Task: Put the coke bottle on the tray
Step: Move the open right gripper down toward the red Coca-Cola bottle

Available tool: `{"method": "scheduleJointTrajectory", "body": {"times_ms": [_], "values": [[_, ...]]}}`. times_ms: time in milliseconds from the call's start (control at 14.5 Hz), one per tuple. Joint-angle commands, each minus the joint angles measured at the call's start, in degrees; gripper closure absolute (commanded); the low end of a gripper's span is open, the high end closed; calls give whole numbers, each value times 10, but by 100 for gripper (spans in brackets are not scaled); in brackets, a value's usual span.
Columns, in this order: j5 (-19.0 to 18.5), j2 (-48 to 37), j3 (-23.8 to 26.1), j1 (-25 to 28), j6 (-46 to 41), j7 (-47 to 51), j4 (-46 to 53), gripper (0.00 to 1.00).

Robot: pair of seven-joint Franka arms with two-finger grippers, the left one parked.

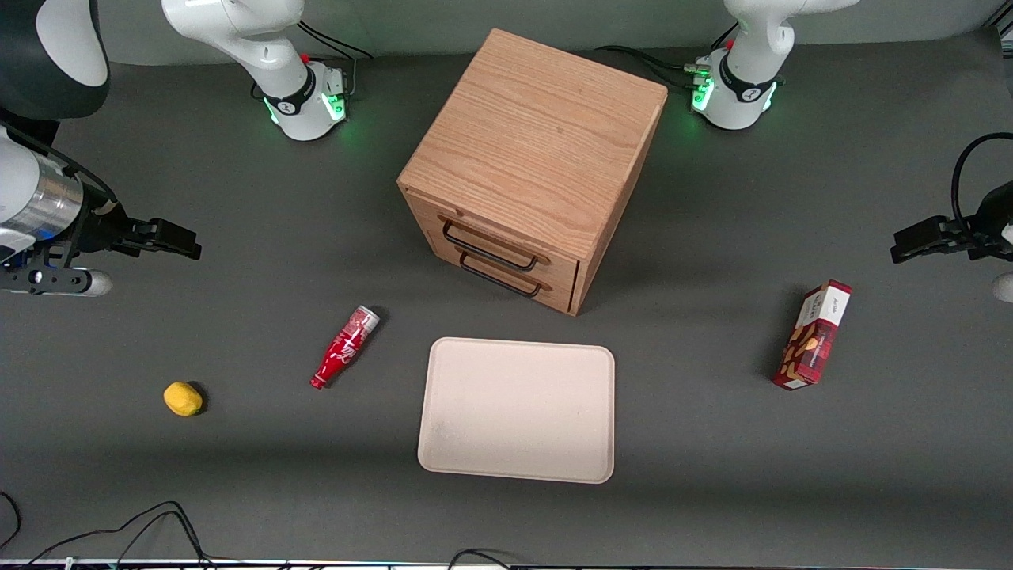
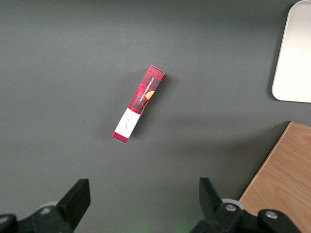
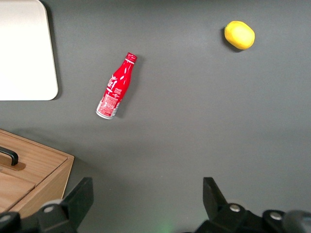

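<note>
The robot's right gripper will next grip the bottle by its body with the white script [image 1: 347, 345], and the robot will then place the coke bottle on the tray [image 1: 518, 409].
The coke bottle [image 1: 345, 347] lies on its side on the dark table beside the tray [image 1: 518, 409], toward the working arm's end, its silvery base end farther from the front camera than its neck. It also shows in the right wrist view [image 3: 116, 87], as does a corner of the tray [image 3: 24, 53]. The pale beige tray is bare and lies in front of the drawer cabinet. My right gripper [image 1: 170, 237] hangs open and empty high above the table at the working arm's end, well apart from the bottle; in the right wrist view the gripper [image 3: 146, 199] has its fingers spread wide.
A wooden two-drawer cabinet [image 1: 532, 170] stands mid-table, drawers shut. A yellow lemon [image 1: 183, 398] lies near the bottle, closer to the working arm's end. A red snack box [image 1: 813, 336] lies toward the parked arm's end. Cables run along the table's front edge.
</note>
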Motion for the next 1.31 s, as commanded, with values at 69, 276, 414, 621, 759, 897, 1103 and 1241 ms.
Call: {"method": "scheduleJointTrajectory", "body": {"times_ms": [69, 276, 414, 621, 759, 897, 1103, 1241], "values": [[-9, 8, 12, -10, -12, 4, 23, 0], [-11, 29, 12, -1, -18, 24, 44, 0], [-5, 56, 13, 2, -17, 88, 59, 0], [-3, 107, 41, 15, 0, 145, 66, 0], [-4, 141, 45, 40, 39, 200, 65, 0], [-4, 176, 46, 54, 68, 235, 57, 0], [-4, 186, 56, 55, 138, 306, -2, 0], [-8, 175, 58, 55, 220, 330, -78, 0]]}}
